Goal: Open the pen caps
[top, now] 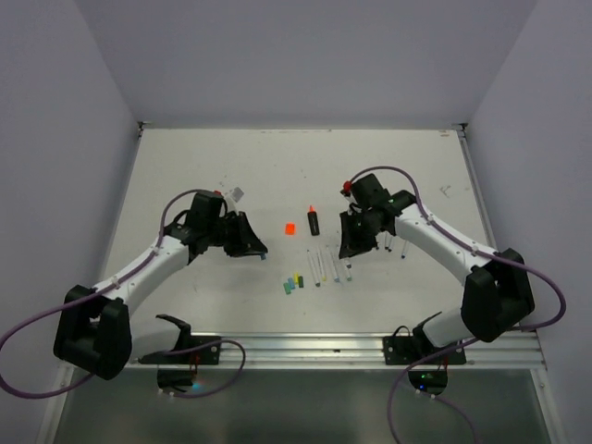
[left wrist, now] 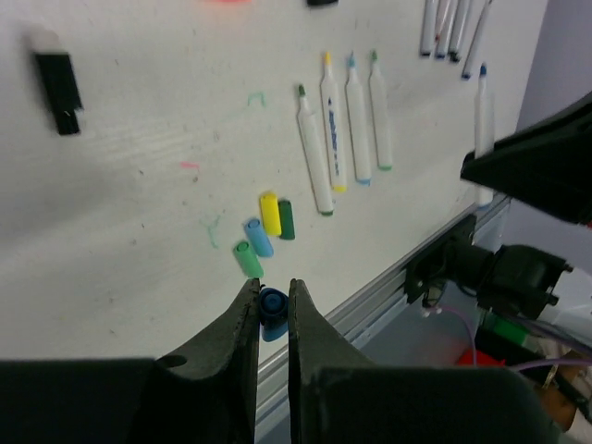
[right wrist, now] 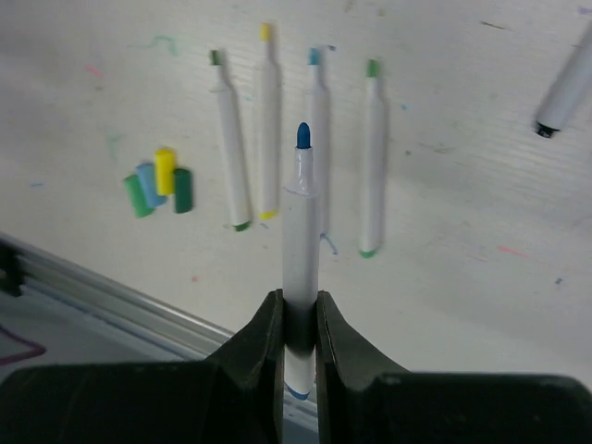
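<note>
I need to lower the white pen about 9 cm and move it about 4 cm to the right, to the table beside the row, before my right gripper lets go of it. The pen is still high and would fall toward the row (top: 326,266) if I opened.
My left gripper (left wrist: 273,287) is shut on a blue pen cap (left wrist: 273,314), held above the table, well in from its near edge. My right gripper (right wrist: 298,301) is shut on a white pen (right wrist: 301,231) whose bare blue tip (right wrist: 302,136) points away from the wrist. Several loose pen caps (left wrist: 264,231) in green, light blue, yellow and dark green lie in a cluster (top: 294,281). Beside them several uncapped white pens (left wrist: 344,129) lie in a row (top: 326,266). In the top view the left gripper (top: 254,248) hangs left of the cluster and the right gripper (top: 350,242) hangs right of the row.
A black marker (top: 313,222) with an orange tip and an orange cap (top: 289,228) lie at mid-table. More pens (top: 396,246) lie to the right of the right gripper. A small black object (left wrist: 60,88) lies further left. A metal rail (top: 305,350) borders the near edge.
</note>
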Controlling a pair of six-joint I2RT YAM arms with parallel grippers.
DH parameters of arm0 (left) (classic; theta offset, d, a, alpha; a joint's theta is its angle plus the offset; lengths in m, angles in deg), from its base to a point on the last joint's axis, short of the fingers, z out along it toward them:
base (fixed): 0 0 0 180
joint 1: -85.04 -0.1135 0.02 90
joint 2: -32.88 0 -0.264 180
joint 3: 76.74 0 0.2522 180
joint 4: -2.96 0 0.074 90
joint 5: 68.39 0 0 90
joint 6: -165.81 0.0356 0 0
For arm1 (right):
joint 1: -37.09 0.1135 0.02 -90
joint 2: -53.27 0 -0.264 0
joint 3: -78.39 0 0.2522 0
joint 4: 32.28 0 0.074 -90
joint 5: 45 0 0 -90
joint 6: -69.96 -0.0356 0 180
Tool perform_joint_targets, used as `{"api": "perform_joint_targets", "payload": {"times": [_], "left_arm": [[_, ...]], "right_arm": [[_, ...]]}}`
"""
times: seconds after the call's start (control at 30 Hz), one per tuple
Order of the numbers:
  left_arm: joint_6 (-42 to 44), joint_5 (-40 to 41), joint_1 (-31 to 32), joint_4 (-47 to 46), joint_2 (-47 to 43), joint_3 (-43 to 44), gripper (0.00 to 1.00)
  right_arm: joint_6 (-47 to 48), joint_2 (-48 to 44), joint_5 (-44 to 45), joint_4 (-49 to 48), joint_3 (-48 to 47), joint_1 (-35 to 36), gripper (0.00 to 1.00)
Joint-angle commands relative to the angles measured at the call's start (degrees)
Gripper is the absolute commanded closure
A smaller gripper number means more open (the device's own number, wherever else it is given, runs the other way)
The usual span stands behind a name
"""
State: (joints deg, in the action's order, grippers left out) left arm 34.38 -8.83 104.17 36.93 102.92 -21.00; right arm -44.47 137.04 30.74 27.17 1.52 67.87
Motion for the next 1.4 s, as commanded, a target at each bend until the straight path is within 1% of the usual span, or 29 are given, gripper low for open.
{"api": "perform_joint_targets", "payload": {"times": [0.0, 0.07, 0.17, 0.33, 0.43, 0.6, 0.67, 0.73, 0.87, 0.93, 0.97, 1.0, 1.03, 1.07, 1.1, 1.17, 1.23, 1.27, 1.33, 1.37], "left_arm": [[-0.75, 4.15, 6.86, 1.15, -0.26, -2.15, 1.00], [-1.89, 6.34, 11.07, 0.80, 1.14, -2.51, 1.00], [-2.16, 8.20, 14.08, 0.10, 3.16, -3.65, 1.00], [-2.08, 9.60, 14.96, -0.61, 5.89, -6.29, 1.00], [-2.08, 10.22, 15.58, -2.18, 7.30, -7.52, 1.00], [-1.72, 10.31, 15.93, -3.42, 10.11, -7.79, 0.99], [-1.64, 10.31, 16.11, -3.77, 11.16, -7.96, 0.95], [-1.72, 10.48, 16.28, -4.21, 11.70, -8.22, 0.94], [-2.16, 10.75, 16.37, -4.82, 12.66, -9.10, 0.89], [-2.51, 11.01, 16.37, -5.00, 12.66, -9.63, 0.84], [-2.69, 11.19, 16.46, -4.91, 12.66, -9.63, 0.79], [-2.69, 11.27, 16.37, -4.91, 12.58, -9.72, 0.79], [-2.78, 11.54, 16.37, -4.83, 12.58, -9.63, 0.77], [-2.78, 11.71, 16.37, -4.74, 12.49, -9.63, 0.73], [-2.78, 11.89, 16.37, -4.65, 12.40, -9.55, 0.72], [-2.78, 12.24, 16.37, -4.39, 12.14, -9.46, 0.69], [-2.69, 12.33, 16.46, -4.12, 12.14, -9.37, 0.66], [-2.69, 12.42, 16.37, -4.04, 12.05, -9.19, 0.62], [-2.60, 12.77, 16.46, -3.60, 11.53, -9.11, 0.59], [-2.60, 12.94, 16.37, -3.42, 11.26, -8.84, 0.56]], "right_arm": [[5.17, -0.19, 11.25, 3.35, 2.11, -0.64, 1.00], [6.49, 1.30, 12.76, 3.09, 2.46, -0.73, 1.00], [7.46, 4.47, 14.09, 1.86, 2.47, -1.08, 1.00], [8.43, 9.30, 16.63, 0.01, 1.50, -1.25, 1.00], [9.13, 10.71, 16.99, -1.22, 1.59, -1.34, 1.00], [9.92, 12.91, 14.44, -3.32, 2.11, -1.43, 1.00], [9.84, 13.44, 12.60, -3.59, 2.03, -1.43, 1.00], [9.92, 14.32, 10.75, -3.85, 2.03, -1.43, 0.97], [10.10, 15.28, 9.87, -4.30, 2.38, -1.43, 0.91], [10.01, 15.90, 9.34, -4.38, 2.47, -1.43, 0.88], [10.10, 15.99, 9.34, -4.47, 2.55, -1.43, 0.87], [10.01, 15.99, 9.17, -4.47, 2.56, -1.43, 0.83], [9.92, 15.99, 8.82, -4.56, 2.64, -1.43, 0.80], [9.92, 16.08, 8.64, -4.56, 2.56, -1.43, 0.78], [9.75, 15.90, 8.46, -4.65, 2.47, -1.43, 0.75], [9.57, 15.64, 7.94, -4.56, 2.64, -1.43, 0.71], [9.31, 15.38, 7.41, -4.56, 2.64, -1.43, 0.68], [9.05, 15.29, 6.97, -4.65, 2.82, -1.43, 0.66], [8.61, 14.76, 6.35, -5.00, 2.99, -1.43, 0.65], [8.34, 13.98, 6.18, -5.00, 3.08, -1.43, 0.64]]}}
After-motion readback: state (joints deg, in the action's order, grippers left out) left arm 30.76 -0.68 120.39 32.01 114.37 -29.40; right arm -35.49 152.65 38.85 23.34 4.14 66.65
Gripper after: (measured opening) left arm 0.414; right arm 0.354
